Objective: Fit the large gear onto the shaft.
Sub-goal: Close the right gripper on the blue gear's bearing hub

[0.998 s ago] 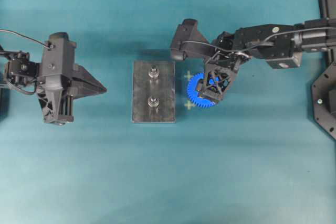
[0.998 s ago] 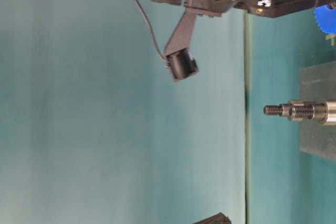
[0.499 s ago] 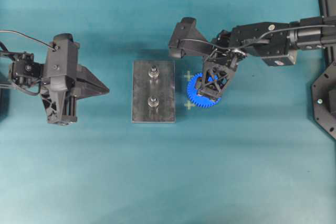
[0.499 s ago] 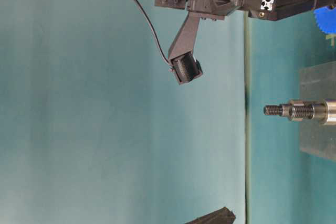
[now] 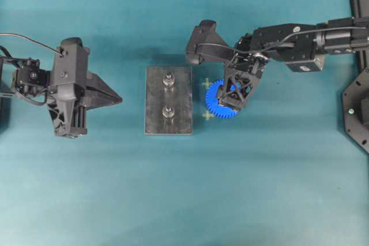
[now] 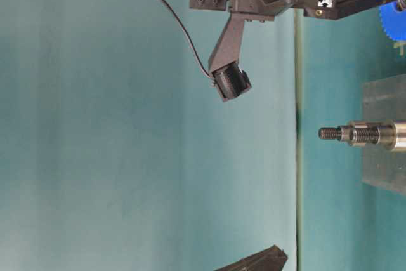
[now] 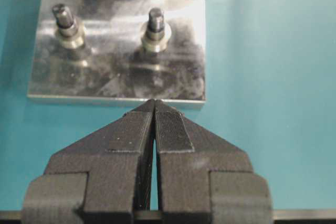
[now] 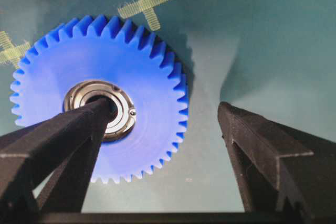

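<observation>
My right gripper needs to close on the gear's bearing hub now, as in the right wrist view one finger reaches into the bearing hub [image 8: 118, 109] and the other is beside the gear's blue teeth.
The large gear [image 5: 214, 94], bright blue with a silver bearing hub, lies flat on the table just right of the dark grey plate [image 5: 155, 102]. Two upright pins stand in the plate, the far shaft [image 5: 169, 79] and the near one [image 5: 168, 112]. My right gripper [image 5: 233, 99] hangs open over the gear. In the right wrist view the gripper [image 8: 165, 107] has one finger [image 8: 79, 129] over the hub of the gear [image 8: 131, 61] and the other finger [image 8: 252, 140] outside the teeth. My left gripper [image 7: 155, 103] is shut and empty, its tip near the plate [image 7: 115, 72].
Two yellow cross marks [image 5: 207, 83] sit on the teal table between plate and gear. A black frame [image 5: 357, 108] stands at the right edge. The table-level view shows a shaft [image 6: 355, 134] sticking out from the plate [image 6: 384, 169].
The left arm has slid a little right toward the plate, still shut. The right gripper has shifted slightly over the gear, still open.
</observation>
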Controlling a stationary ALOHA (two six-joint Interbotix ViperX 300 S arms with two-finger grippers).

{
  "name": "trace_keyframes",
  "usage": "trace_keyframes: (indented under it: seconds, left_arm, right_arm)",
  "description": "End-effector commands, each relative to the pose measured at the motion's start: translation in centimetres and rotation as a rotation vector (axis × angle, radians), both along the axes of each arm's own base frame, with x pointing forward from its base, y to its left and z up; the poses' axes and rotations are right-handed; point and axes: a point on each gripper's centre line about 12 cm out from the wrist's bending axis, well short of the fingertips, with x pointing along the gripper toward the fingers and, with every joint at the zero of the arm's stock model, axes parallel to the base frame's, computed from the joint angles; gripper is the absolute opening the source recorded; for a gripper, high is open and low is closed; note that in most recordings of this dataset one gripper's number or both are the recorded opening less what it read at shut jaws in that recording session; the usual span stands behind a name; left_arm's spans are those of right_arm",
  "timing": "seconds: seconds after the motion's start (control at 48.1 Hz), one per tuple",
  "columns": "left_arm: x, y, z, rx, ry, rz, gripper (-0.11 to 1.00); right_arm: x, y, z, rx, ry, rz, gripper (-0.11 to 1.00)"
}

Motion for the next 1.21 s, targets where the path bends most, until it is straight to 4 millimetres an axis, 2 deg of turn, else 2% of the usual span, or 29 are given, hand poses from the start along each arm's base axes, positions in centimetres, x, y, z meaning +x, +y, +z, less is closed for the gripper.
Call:
trace_keyframes:
  seconds: [0.0,0.54,0.603,0.727,0.748,0.977,1.185]
  left_arm:
    - [0.6,-0.1,1.1,0.000,-0.041,-0.003,0.00]
    - [0.5,-0.1,1.0,0.001,-0.040,-0.002,0.00]
    - [0.4,-0.1,0.8,0.000,-0.035,-0.002,0.00]
    - [0.4,-0.1,0.8,0.001,-0.035,-0.004,0.00]
    - [0.4,-0.1,0.9,0.001,-0.035,-0.004,0.00]
    - [0.3,0.0,0.9,0.001,-0.037,-0.002,0.00]
    - [0.1,0.0,0.7,0.001,-0.034,-0.002,0.00]
  right_arm:
    - [0.3,0.0,0.4,-0.002,-0.010,-0.006,0.92]
    - [0.3,-0.2,-1.0,0.007,0.033,-0.012,0.89]
    - [0.2,-0.1,-1.1,0.008,0.038,-0.012,0.81]
    - [0.2,-0.1,-1.0,0.008,0.037,-0.014,0.50]
    - [0.2,-0.1,-1.0,0.008,0.035,-0.012,0.49]
    - [1.0,-0.3,0.5,0.001,-0.014,-0.017,0.49]
    - [1.9,-0.4,3.5,0.008,-0.023,-0.014,0.49]
